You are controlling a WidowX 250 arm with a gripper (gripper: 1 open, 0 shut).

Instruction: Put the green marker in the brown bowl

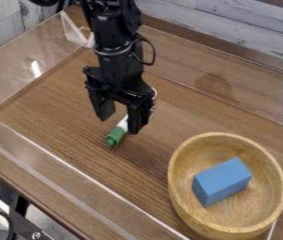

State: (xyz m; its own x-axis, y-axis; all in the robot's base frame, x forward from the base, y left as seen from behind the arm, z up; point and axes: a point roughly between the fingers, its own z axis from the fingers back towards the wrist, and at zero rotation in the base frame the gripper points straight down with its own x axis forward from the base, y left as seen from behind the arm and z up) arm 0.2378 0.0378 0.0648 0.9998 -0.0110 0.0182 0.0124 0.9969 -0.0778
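Observation:
The green marker needs to go in the brown bowl [186,202], so the robot's gripper should next grab the marker by its white body [131,121].
The green marker [116,134] lies on the wooden table, its green cap pointing toward the front left and its white barrel running back under the gripper. My gripper [120,114] hangs directly over the marker's rear half, black fingers [96,103] spread open on either side of the barrel, nothing held. The brown bowl [186,202] sits at the front right, wide and shallow, well apart from the marker.
A blue rectangular block [222,180] rests inside the bowl. Clear plastic walls [19,61] fence the table on the left and front. A table leg and floor show at the lower left.

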